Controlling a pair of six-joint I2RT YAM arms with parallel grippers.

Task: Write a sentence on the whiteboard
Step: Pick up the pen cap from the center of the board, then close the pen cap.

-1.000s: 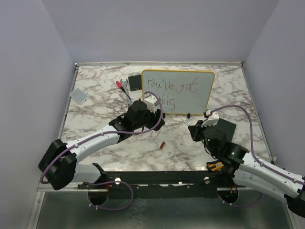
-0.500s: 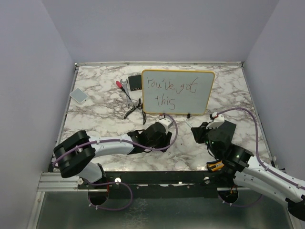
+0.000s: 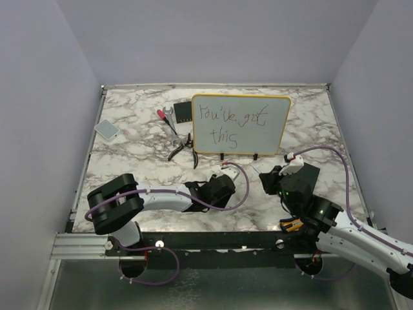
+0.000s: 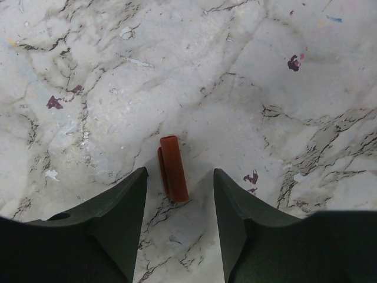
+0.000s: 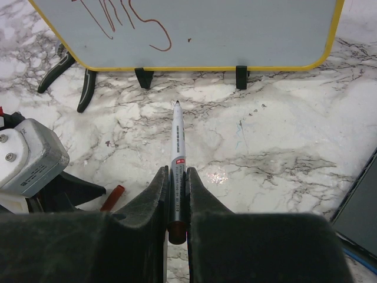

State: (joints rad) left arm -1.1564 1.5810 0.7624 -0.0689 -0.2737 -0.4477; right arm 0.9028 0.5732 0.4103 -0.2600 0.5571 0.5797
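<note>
My left gripper should close on the red cap, because the lower half of the cap is between my fingers and closing now would hold the cap.
The whiteboard (image 3: 258,132) stands upright at the back of the table on small black feet. The sentence (image 3: 230,120) on it reads "You've got this" in two lines; its lower strokes (image 5: 132,23) show in the right wrist view. My right gripper (image 5: 178,172) is shut on a white marker (image 5: 178,141), whose tip points at the whiteboard (image 5: 247,35) from a short distance. My left gripper (image 4: 179,171) is open and low over the table, and a small red cap (image 4: 174,168) lies between its fingertips, untouched. The red cap (image 5: 113,197) also lies to the marker's left.
Black-handled pliers (image 3: 181,147) lie by the board's left foot. A red-handled tool (image 3: 164,115) and a small black box (image 3: 183,112) sit behind them. A grey pad (image 3: 106,129) lies at the far left. A black slab (image 3: 311,172) lies under the right arm.
My left arm has pulled back from the whiteboard toward the near edge and dropped over the red cap. The right arm with the marker shifted slightly right early on, then stayed still.
</note>
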